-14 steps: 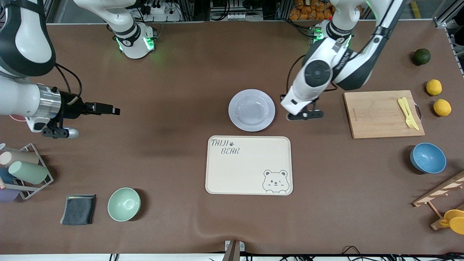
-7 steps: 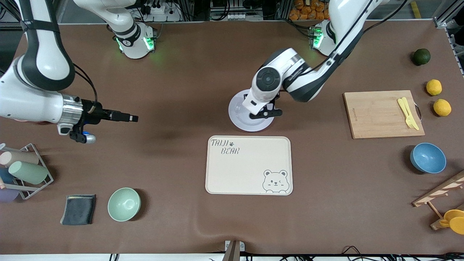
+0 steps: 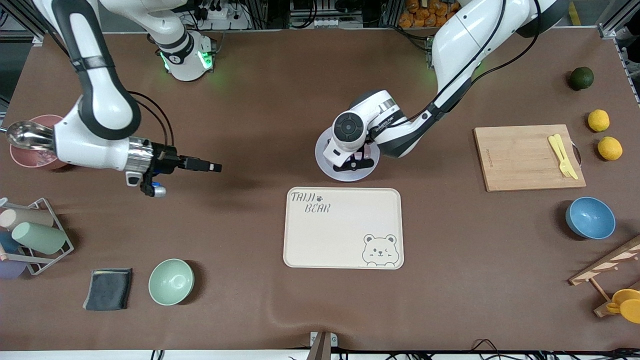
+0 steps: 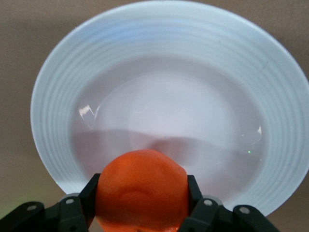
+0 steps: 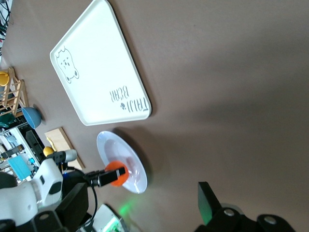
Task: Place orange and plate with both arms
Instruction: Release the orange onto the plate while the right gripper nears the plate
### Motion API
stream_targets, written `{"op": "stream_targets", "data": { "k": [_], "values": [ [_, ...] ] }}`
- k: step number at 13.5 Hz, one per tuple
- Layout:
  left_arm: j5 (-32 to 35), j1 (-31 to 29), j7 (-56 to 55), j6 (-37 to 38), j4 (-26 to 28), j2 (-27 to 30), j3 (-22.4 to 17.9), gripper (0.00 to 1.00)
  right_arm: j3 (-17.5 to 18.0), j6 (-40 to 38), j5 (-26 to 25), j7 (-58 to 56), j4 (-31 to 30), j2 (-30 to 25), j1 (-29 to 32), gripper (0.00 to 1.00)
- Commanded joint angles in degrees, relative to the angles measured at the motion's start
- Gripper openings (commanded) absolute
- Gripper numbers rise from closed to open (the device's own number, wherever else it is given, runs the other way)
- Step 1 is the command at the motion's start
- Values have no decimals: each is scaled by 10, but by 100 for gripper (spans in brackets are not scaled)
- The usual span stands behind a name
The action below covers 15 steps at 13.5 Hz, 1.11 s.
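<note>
The orange is low over the white plate, inside the plate's rim. I should open my left gripper now, and the orange would sit on the plate.
The white plate (image 3: 325,159) lies at mid-table, just farther from the front camera than the bear tray. My left gripper (image 3: 356,162) hangs low over the plate, shut on the orange (image 4: 141,188). In the left wrist view the orange sits between both fingers of that gripper (image 4: 142,189), with the plate (image 4: 58,92) directly below. The arm hides the orange in the front view. The right wrist view shows the orange (image 5: 115,174) over the plate (image 5: 104,142). My right gripper (image 3: 215,167) is open and empty over bare table toward the right arm's end; it also shows in the right wrist view (image 5: 143,200).
The cream bear tray (image 3: 343,228) lies nearer the camera than the plate. A cutting board (image 3: 520,157), blue bowl (image 3: 590,217), two lemons (image 3: 598,120) and a dark green fruit (image 3: 581,78) are toward the left arm's end. A green bowl (image 3: 171,281), grey cloth (image 3: 108,288) and cup rack (image 3: 30,235) are toward the right arm's end.
My left gripper has moved from beside the plate to over it, carrying the orange. My right gripper has moved steadily toward the middle of the table.
</note>
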<state>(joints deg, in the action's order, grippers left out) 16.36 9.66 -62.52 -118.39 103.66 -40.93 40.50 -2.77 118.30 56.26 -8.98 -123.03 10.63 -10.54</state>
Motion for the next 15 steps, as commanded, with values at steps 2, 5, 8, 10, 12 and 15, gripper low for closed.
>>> {"op": "stream_targets", "data": {
  "k": [2, 5, 8, 10, 12, 15],
  "values": [
    [18, 47, -31, -1, -14, 2, -32, 100, -4, 33, 127, -72, -8, 36, -56, 100],
    [19, 45, -45, 3, -39, 10, -35, 100, -4, 72, 185, -155, -13, 68, -101, 100],
    [18, 34, -45, 12, -70, 32, -37, 100, -4, 125, 251, -176, -23, 82, -148, 100],
    [20, 13, -38, 21, -89, 58, -39, 100, -4, 138, 327, -229, -22, 98, -176, 100],
    [20, -9, -29, 40, -106, 81, -39, 100, -3, 137, 396, -293, -22, 113, -188, 100],
    [17, -46, 19, 81, -115, 113, -38, 100, -4, 143, 432, -303, -21, 120, -221, 100]
  ]
}}
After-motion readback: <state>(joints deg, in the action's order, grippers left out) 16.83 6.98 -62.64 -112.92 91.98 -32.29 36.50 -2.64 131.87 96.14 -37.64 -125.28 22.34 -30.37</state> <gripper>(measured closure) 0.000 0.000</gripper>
